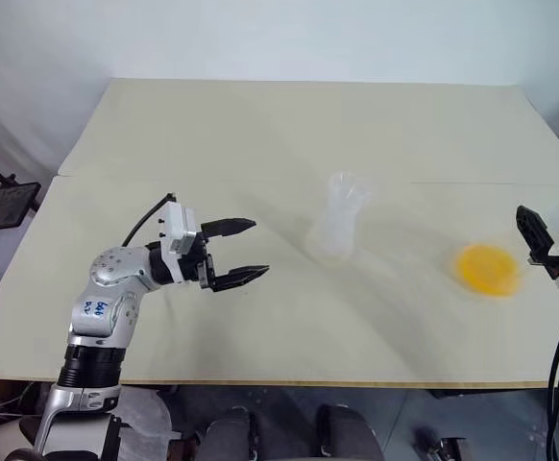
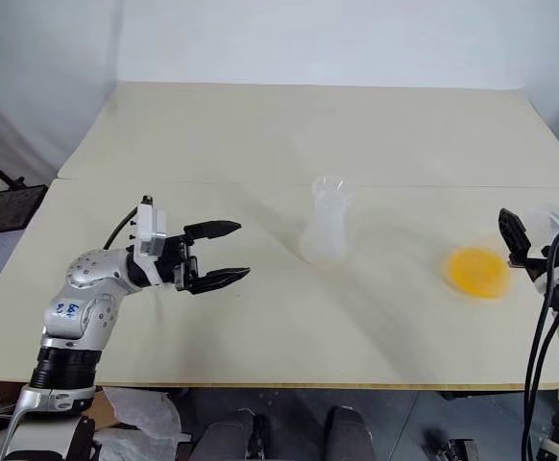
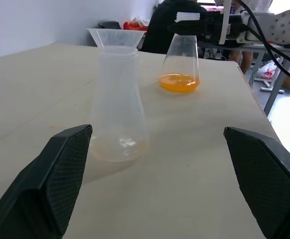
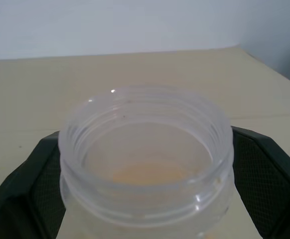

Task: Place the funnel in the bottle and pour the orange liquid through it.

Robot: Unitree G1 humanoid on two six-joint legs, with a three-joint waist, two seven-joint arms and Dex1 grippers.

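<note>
I should close my right gripper on the neck. My fingers are beside both sides of the flask's wide neck (image 4: 145,149).
The frosted bottle (image 1: 340,229) stands upright mid-table with the clear funnel (image 1: 349,186) seated in its neck. The orange liquid (image 1: 488,270) lies in the bottom of a clear conical flask (image 3: 181,59) standing at the table's right side. My right gripper (image 1: 551,233) is open, with one finger on either side of the flask's wide neck (image 4: 145,149); I cannot tell whether the fingers touch it. To the left of the bottle my left gripper (image 1: 246,253) hangs open and empty, pointing at it across a gap.
The pale table (image 1: 260,125) runs on to the right of the flask. A black stand (image 1: 1,206) sits off its left edge. In the left wrist view, dark clutter (image 3: 165,25) and a cabled frame (image 3: 264,30) lie beyond the far table edge.
</note>
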